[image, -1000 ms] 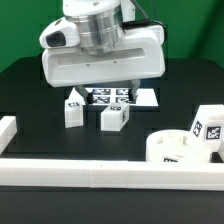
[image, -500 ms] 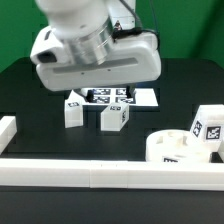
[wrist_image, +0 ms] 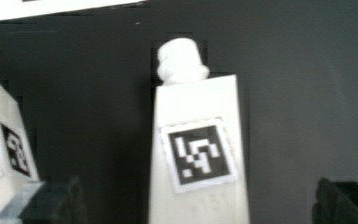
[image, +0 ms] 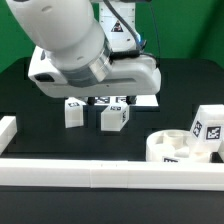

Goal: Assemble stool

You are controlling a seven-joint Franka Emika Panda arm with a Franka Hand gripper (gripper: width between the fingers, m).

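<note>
The gripper grabs the leg block by its end (wrist_image: 199, 206) opposite the peg next, so the round peg stays free for the seat's socket.
A white leg block (wrist_image: 197, 140) with a round peg at one end and a square tag on its face fills the wrist view. My gripper (wrist_image: 202, 205) is open, its dark fingers (wrist_image: 51, 200) standing on either side of the block with gaps and nothing gripped. In the exterior view the gripper's hand (image: 95, 75) hangs low over two leg blocks (image: 74, 110) (image: 115, 115) and hides their far ends. The round seat (image: 172, 148) with sockets lies at the exterior view's right. Another tagged leg block (image: 207, 130) stands behind it.
The marker board (image: 143, 99) lies behind the leg blocks, mostly hidden by the hand. Long white rails run along the front (image: 100, 173) and the exterior view's left (image: 8, 130). A second leg block (wrist_image: 2, 140) shows at the wrist view's edge.
The arm has tilted and swung toward the exterior view's left and come lower over the leg blocks. The parts on the table have not moved, and the jaws stay open.
</note>
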